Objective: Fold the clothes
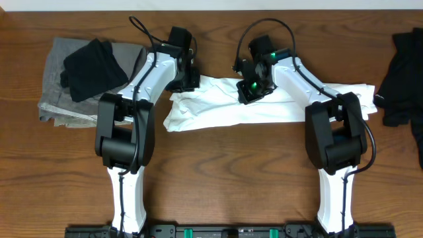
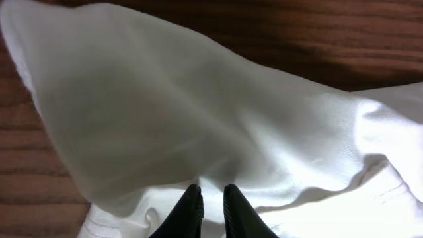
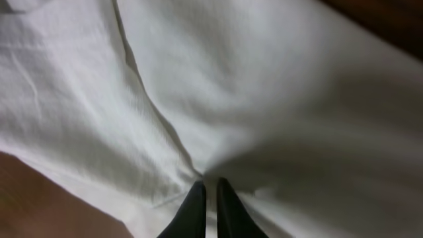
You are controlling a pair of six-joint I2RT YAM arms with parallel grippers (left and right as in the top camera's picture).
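I will next slide the closed fingertips of my right gripper along the white T-shirt toward its right end, away from my left gripper, to straighten the shirt for folding.
The clothes, a white T-shirt (image 1: 218, 109), lie bunched in a long band across the middle of the wooden table. My left gripper (image 1: 187, 79) sits at the shirt's upper left end. In the left wrist view its black fingers (image 2: 193, 201) are nearly together with white cloth (image 2: 198, 112) pinched between them, so the gripper (image 2: 210, 196) is shut on the shirt. My right gripper (image 1: 252, 90) is over the shirt's upper middle. In the right wrist view the gripper (image 3: 209, 190) is shut on a fold of the cloth (image 3: 264, 99), which pulls into creases at the tips. No print shows.
A grey garment (image 1: 56, 99) with a black garment (image 1: 92, 66) on top lies at the table's far left. Another black garment (image 1: 403, 73) lies at the right edge. Bare wood (image 1: 231, 172) shows in front of the shirt, between the two arm bases.
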